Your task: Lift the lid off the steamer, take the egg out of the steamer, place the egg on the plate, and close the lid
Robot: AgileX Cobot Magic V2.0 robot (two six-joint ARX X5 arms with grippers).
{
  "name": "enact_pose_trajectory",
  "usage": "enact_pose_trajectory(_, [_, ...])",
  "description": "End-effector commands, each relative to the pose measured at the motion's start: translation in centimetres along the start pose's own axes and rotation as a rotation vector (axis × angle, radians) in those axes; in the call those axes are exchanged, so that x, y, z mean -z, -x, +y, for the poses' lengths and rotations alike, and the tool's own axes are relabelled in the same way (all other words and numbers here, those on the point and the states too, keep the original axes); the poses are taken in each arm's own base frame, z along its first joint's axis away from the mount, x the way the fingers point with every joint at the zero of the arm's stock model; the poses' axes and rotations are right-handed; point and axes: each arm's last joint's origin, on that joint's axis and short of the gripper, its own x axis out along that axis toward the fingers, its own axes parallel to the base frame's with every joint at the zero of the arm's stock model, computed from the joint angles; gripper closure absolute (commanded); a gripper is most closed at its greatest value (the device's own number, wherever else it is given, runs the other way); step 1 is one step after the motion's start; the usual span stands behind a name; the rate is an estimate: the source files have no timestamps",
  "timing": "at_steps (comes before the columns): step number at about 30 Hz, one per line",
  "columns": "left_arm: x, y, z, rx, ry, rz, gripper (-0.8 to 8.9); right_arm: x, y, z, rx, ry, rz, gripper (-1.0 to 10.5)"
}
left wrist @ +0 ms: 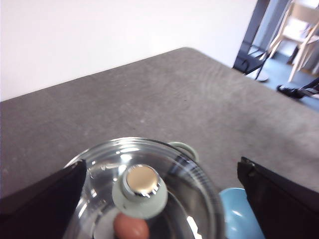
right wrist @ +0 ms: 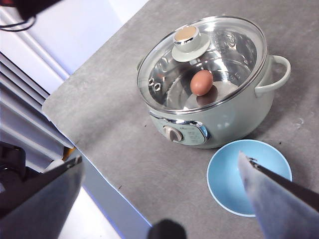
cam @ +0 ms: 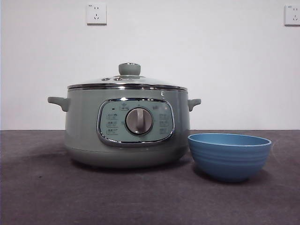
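The left gripper grips the glass lid [cam: 152,82] by its narrow knob on top [cam: 129,70] next, since the lid spreads wider than the open fingers.
The steamer [cam: 84,126] stands left of the middle of the table with the lid [cam: 126,84] closed on it. The plate [cam: 229,157] is a blue bowl standing empty just right of the pot. A brown egg [right wrist: 202,82] lies inside the pot under the glass; it also shows in the left wrist view [left wrist: 130,228]. My left gripper [left wrist: 163,169] is open above the lid, its jaws wide on either side of the knob [left wrist: 139,191] and not touching it. My right gripper [right wrist: 160,160] is open and empty, high above the table before the steamer [right wrist: 219,117] and the plate [right wrist: 234,174]. Neither gripper shows in the front view.
The grey table [cam: 47,197] ends in an edge near the pot's front in the right wrist view [right wrist: 99,164]. Two wall sockets [cam: 96,13] sit on the white wall behind. Chair legs and furniture [left wrist: 299,30] stand beyond the table's far corner.
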Motion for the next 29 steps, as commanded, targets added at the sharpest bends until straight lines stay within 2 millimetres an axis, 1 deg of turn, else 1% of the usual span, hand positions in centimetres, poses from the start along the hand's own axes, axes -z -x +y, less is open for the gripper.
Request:
enact_pose_trajectory(1, [0.7,-2.7,0.2,-0.013,-0.039,0.029,1.85,-0.1,-0.1,0.0,-0.007,0.004,-0.001,3.2])
enact_pose_trajectory(4, [1.5,-5.2,0.3,-0.023,-0.059,0.052,1.85,-0.1,-0.1,-0.1,-0.007,0.002,0.002,3.2])
enact_pose_trajectory(8, [2.5,-8.0,0.5,-0.054,-0.092,0.073,1.86,-0.1,-0.1,-0.1,-0.007,0.002,0.002,3.2])
enact_pose_trajectory(12, [3.6,-10.0,0.7,-0.059,-0.101,0.100,1.86,-0.1,-0.1,-0.1,-0.006,0.002,0.002,3.2])
enact_pose_trajectory(16, [4.9,-11.7,0.9,-0.054,-0.091,0.148,1.86,-0.1,-0.1,-0.1,-0.006,0.002,0.002,3.2])
enact_pose_trajectory(18, [5.5,-12.4,1.0,-0.060,-0.087,0.172,1.86,-0.1,-0.1,-0.1,-0.004,0.002,0.002,3.2])
enact_pose_trajectory(21, [5.9,-12.9,1.1,-0.057,-0.084,0.189,1.86,-0.1,-0.1,-0.2,0.024,0.002,0.006,3.2])
enact_pose_trajectory(29, [6.3,-13.1,1.0,-0.051,-0.077,0.217,1.88,-0.1,-0.2,-0.3,0.023,-0.002,0.010,3.2])
